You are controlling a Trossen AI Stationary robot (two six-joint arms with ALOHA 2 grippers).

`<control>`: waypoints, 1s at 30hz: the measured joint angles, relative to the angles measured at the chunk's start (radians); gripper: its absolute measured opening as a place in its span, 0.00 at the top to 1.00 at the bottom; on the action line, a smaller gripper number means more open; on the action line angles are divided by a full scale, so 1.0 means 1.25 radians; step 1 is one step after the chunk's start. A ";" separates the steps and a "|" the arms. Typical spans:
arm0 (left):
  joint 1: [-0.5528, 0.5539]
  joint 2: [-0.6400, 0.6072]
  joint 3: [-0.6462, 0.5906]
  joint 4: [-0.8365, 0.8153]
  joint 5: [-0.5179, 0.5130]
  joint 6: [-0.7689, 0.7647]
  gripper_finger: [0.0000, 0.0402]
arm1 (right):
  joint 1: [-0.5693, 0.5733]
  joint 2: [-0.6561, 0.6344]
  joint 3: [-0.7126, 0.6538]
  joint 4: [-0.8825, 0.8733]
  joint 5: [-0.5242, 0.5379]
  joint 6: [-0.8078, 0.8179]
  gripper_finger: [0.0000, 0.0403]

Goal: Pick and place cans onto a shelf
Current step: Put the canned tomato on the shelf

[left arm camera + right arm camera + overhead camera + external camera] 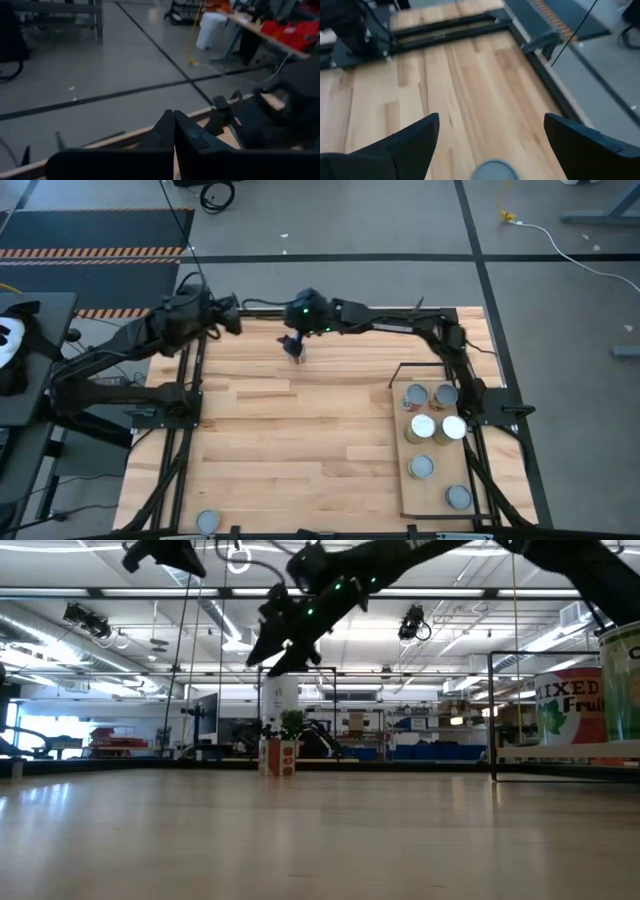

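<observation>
My right gripper is going to grab the red-and-white can next by its labelled body below the grey rim, to add another can to the shelf (437, 480).
The shelf (437, 480), a pale board with a black wire frame at its far end, lies at the table's right side. Several cans stand on it, silver-topped (421, 468) and white-topped (423, 425). A can with a red and white label (278, 756) stands upright near the table's far edge; its grey top (492, 170) shows in the right wrist view. My right gripper (491, 117) hangs open above it, slanting down, touching nothing. My left gripper (174, 131) is shut, raised over the far left corner (228, 317).
One more can (207, 522) stands at the table's near left edge. The middle of the planked tabletop (300, 440) is bare wood. A black frame (190, 380) runs along the left and right sides. In the low view a fruit can (570, 705) stands close on the right.
</observation>
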 joint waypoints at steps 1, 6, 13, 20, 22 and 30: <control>-0.001 -0.011 0.000 -0.022 0.003 -0.001 0.99 | 0.000 0.021 0.010 -0.003 -0.004 0.001 0.09; -0.001 -0.045 0.000 -0.095 0.025 0.028 0.99 | -0.015 0.086 0.022 -0.018 0.008 0.004 0.08; 0.018 -0.050 0.000 -0.115 0.024 0.194 0.99 | -0.020 0.141 0.024 -0.051 -0.007 -0.019 0.07; 0.067 -0.050 0.000 -0.109 0.022 0.271 0.99 | -0.026 0.164 0.026 -0.060 0.033 -0.045 0.07; 0.078 -0.050 0.000 -0.108 0.022 0.293 0.99 | -0.026 0.163 0.026 -0.077 0.047 -0.041 0.07; 0.105 -0.050 0.000 -0.102 0.055 0.314 0.99 | -0.033 0.165 0.023 -0.218 0.055 -0.072 0.08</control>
